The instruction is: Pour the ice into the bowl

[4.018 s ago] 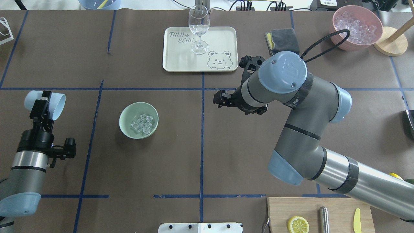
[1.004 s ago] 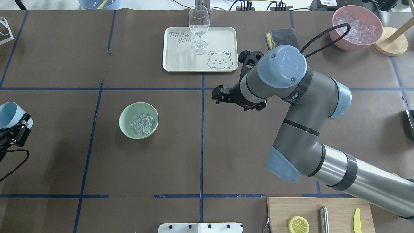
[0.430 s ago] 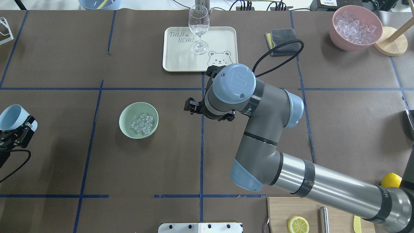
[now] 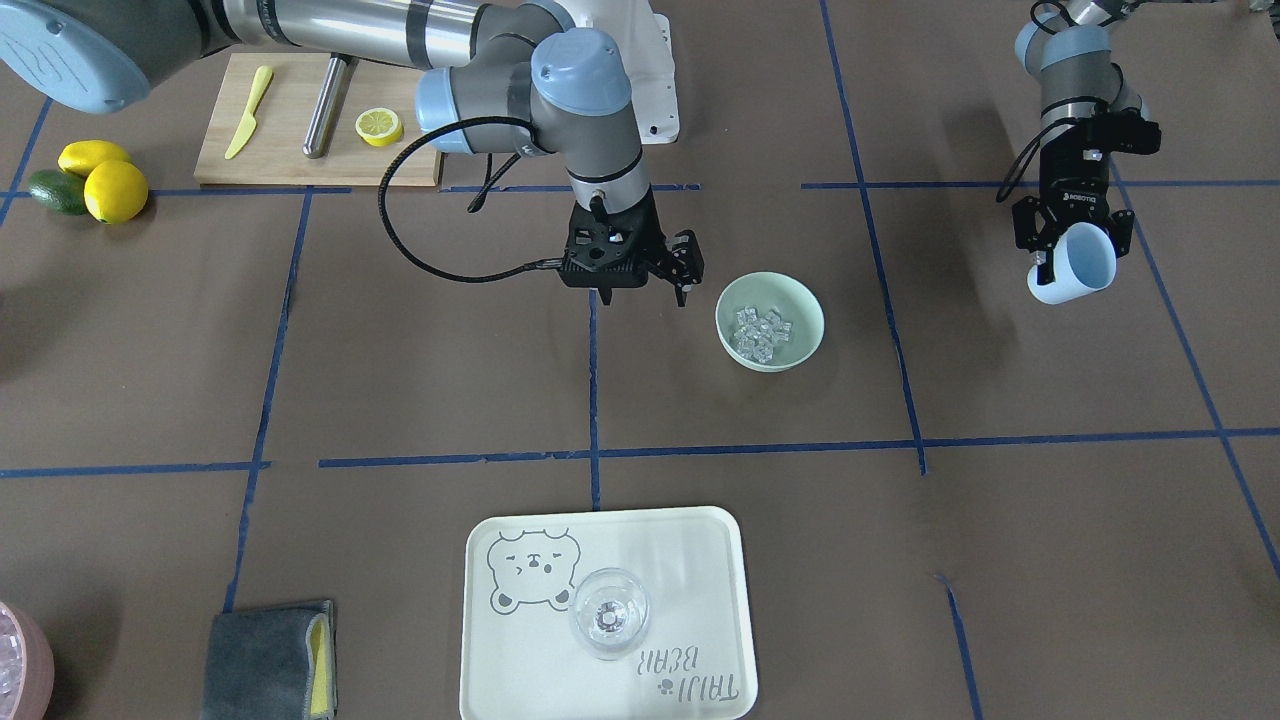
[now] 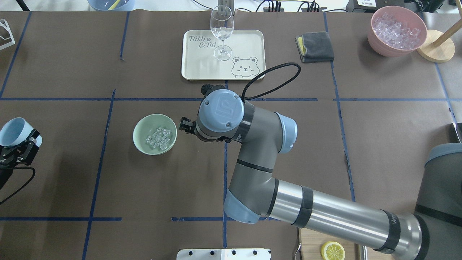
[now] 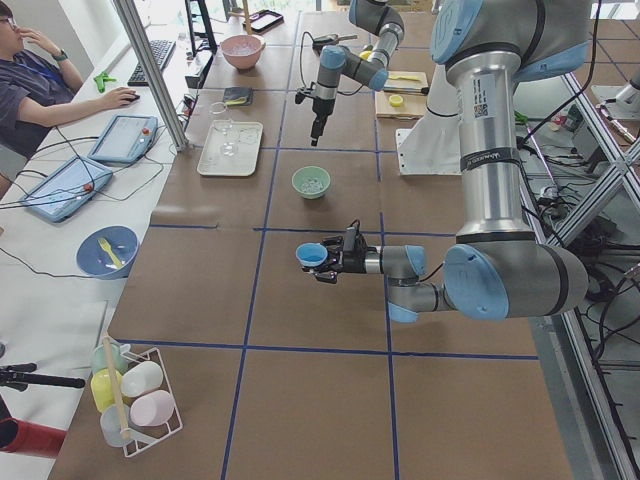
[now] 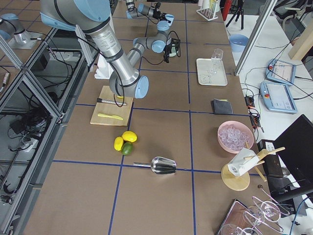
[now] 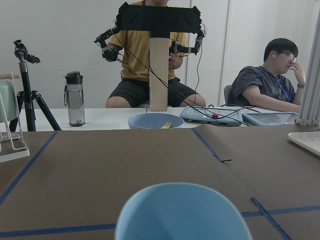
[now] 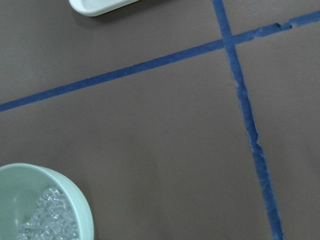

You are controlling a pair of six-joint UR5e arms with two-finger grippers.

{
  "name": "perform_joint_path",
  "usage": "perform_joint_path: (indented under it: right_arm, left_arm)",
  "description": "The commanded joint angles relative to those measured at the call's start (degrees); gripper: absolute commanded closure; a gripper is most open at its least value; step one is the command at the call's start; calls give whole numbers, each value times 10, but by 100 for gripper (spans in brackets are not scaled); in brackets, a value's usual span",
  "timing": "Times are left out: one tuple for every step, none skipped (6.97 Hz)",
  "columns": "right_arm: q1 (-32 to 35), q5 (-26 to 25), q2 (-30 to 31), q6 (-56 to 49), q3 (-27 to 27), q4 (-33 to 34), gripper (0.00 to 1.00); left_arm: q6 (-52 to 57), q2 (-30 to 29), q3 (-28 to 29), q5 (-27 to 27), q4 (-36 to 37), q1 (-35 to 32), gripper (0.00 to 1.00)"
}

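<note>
My right gripper will grab the bowl by its rim next, because loose ice is in the bowl and the bowl's body is wider than my fingertips.
The pale mint-green bowl stands on the brown table left of centre, with a small heap of clear ice inside it; both also show in the front view, the bowl and the ice. My right gripper hangs open and empty just beside the bowl's rim, on the side toward the table's middle. Its wrist view shows the bowl's edge and the ice. My left gripper is shut on a light blue cup at the table's left edge, well apart from the bowl.
A cream tray with a wine glass sits behind the bowl. A grey cloth and a pink bowl of ice are far right. A cutting board with a lemon half is near the robot's base.
My right arm has swung left from the table's middle to just beside the bowl. My left arm has drawn back to the left edge with the cup. The bowl and ice have not moved.
</note>
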State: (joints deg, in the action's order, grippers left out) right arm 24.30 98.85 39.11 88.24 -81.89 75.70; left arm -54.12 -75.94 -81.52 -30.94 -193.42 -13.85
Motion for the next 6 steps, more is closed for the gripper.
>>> perform_joint_path:
  right_arm:
    - [-5,-10,-64,2,78,-8,0]
    - [-5,-10,-93,2,119,-14,0]
    - [-6,-10,-107,2,157,-43,0]
    - [-6,-10,-109,2,163,-49,0]
    - [-7,-10,-110,2,170,-50,0]
    - [-10,-10,-114,1,183,-51,1]
  left_arm:
    - [-12,-3,9,0,5,0,100]
    - [-13,-4,9,0,6,-1,100]
    - [-14,-4,9,0,6,-2,100]
    - [-14,-4,9,0,6,-4,100]
    - [-14,-5,9,-1,6,-5,96]
    - [-14,-5,9,-3,8,-5,85]
